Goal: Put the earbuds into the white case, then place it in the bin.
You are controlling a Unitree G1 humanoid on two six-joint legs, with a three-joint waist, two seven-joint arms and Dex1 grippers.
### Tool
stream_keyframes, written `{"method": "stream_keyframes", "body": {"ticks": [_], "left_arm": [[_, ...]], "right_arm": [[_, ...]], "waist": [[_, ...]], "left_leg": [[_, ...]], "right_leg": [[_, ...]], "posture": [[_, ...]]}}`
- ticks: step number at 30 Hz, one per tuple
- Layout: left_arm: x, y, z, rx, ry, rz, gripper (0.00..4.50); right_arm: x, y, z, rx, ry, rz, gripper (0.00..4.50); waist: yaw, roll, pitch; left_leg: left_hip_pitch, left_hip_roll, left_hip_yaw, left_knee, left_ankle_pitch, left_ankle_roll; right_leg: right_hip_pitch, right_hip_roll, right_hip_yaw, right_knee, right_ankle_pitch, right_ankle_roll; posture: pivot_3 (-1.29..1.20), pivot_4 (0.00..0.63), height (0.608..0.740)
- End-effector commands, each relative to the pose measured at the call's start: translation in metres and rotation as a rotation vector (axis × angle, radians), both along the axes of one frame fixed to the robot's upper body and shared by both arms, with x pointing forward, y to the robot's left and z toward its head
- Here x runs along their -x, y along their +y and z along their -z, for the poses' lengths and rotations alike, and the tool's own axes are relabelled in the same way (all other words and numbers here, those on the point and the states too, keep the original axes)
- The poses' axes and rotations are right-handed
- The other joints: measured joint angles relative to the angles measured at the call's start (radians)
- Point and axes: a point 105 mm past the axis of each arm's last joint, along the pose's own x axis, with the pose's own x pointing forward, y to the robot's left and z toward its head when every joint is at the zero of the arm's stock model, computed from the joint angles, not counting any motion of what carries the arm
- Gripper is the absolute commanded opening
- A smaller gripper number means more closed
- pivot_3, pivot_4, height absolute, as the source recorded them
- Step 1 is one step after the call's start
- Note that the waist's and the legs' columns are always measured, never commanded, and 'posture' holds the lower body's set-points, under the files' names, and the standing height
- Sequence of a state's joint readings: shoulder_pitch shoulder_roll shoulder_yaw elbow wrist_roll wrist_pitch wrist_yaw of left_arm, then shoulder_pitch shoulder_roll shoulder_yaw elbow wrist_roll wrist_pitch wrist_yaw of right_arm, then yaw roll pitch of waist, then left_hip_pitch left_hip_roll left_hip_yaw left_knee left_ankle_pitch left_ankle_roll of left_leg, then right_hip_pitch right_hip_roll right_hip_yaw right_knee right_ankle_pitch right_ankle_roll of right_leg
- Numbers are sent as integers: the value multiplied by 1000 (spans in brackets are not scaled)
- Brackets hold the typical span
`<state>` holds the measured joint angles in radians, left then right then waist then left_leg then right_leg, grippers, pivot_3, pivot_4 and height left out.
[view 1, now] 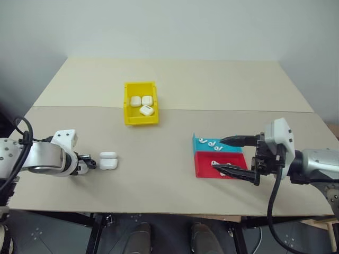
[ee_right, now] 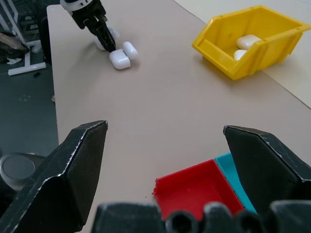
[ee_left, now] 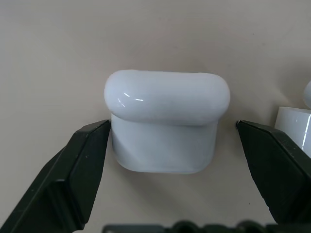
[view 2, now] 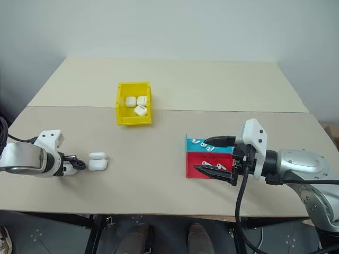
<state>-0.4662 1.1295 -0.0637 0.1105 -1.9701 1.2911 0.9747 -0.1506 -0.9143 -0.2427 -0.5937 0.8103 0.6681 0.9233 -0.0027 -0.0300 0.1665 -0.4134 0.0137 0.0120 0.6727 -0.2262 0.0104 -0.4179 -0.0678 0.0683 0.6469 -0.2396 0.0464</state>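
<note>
My left gripper closes on the case now, since the gripper's fingers sit on either side of the white case's body.
A white case (view 1: 108,160) lies on the table at the near left, its wider rounded part above the narrower body (ee_left: 163,145). My left gripper (view 1: 91,162) stands open around it, one finger (ee_left: 73,170) close on each side of it. Tiny white earbuds (view 1: 212,143) lie in the flat blue-and-red tray (view 1: 204,170) at the right. My right gripper (view 1: 217,153) hangs open just above that tray, nothing between its fingers. The yellow bin (view 1: 128,106) stands at mid table and holds three white cases (view 1: 145,110).
Another white piece (ee_left: 297,127) lies right beside the case, at the edge of the left wrist view. A seam crosses the table beneath the bin. Bare tabletop (ee_right: 160,102) stretches between the tray, the bin and the case.
</note>
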Motion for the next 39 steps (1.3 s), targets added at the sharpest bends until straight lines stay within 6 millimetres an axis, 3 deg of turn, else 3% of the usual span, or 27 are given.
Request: {"method": "stream_keyframes", "body": {"ticks": [1,7,12,15,18,22,26,29,31,34,39], "left_arm": [[3,4,5,-25,25,-23,4319],[5,13,-7,-74,-5,-41,2810],[-6,33,-46,-226,-146,-162,2810],[-28,37,-96,-319,-444,-226,2810],[-41,20,-132,-303,-729,-152,2810],[-54,-45,-158,-246,-1116,235,2810],[-46,-122,-162,259,-1257,739,2810],[-33,-161,-164,502,-1323,1059,2810],[-24,-175,-162,636,-1344,1247,2810],[-26,-188,-159,736,-1365,1378,2810],[-18,-204,-161,846,-1447,1567,2810]], "right_arm": [[5,2,-12,-8,-45,-17,4481],[3,2,-13,-18,-55,-8,4500],[-2,4,-14,-38,-64,5,4500],[-5,5,-14,-48,-77,18,4500],[-7,6,-14,-58,-84,28,4500],[-9,7,-17,-71,-115,54,4500],[-10,7,-21,-71,-136,65,4500],[-10,6,-23,-65,-155,75,4500],[-10,6,-23,-59,-164,82,4500],[-10,7,-21,-24,-172,93,4500],[-10,0,-1,181,-151,103,4500]], "waist": [[1,0,0],[-12,0,0],[-11,0,0],[-2,-1,0],[9,-1,0],[15,0,0],[14,-1,0],[13,-1,0],[11,-1,0],[2,-1,0],[-8,-1,0]], "left_leg": [[0,0,0,0,0,0],[3,1,1,-1,0,0],[2,2,1,-2,0,-1],[0,0,1,-1,1,-1],[-2,0,7,-2,1,-2],[-2,0,11,-4,2,-4],[-2,1,12,-4,3,-4],[-3,1,12,-4,3,-3],[-3,1,12,-4,3,-3],[-3,2,12,-3,3,-3],[-6,2,9,0,2,-2]], "right_leg": [[0,0,0,0,0,0],[1,1,1,0,0,0],[-1,2,2,0,0,-1],[-1,2,1,-1,0,0],[-1,2,0,-4,1,0],[-2,2,1,-5,1,0],[-1,3,1,-5,1,-1],[-1,4,1,-6,1,-1],[-1,4,2,-6,1,-1],[-1,6,2,-6,1,0],[-1,6,2,-5,1,0]], "posture": [[0,150,740],[0,150,740],[0,150,740],[0,150,740],[0,150,740],[0,150,740],[0,150,740],[0,150,740],[0,150,740],[0,150,740],[0,150,740]]}}
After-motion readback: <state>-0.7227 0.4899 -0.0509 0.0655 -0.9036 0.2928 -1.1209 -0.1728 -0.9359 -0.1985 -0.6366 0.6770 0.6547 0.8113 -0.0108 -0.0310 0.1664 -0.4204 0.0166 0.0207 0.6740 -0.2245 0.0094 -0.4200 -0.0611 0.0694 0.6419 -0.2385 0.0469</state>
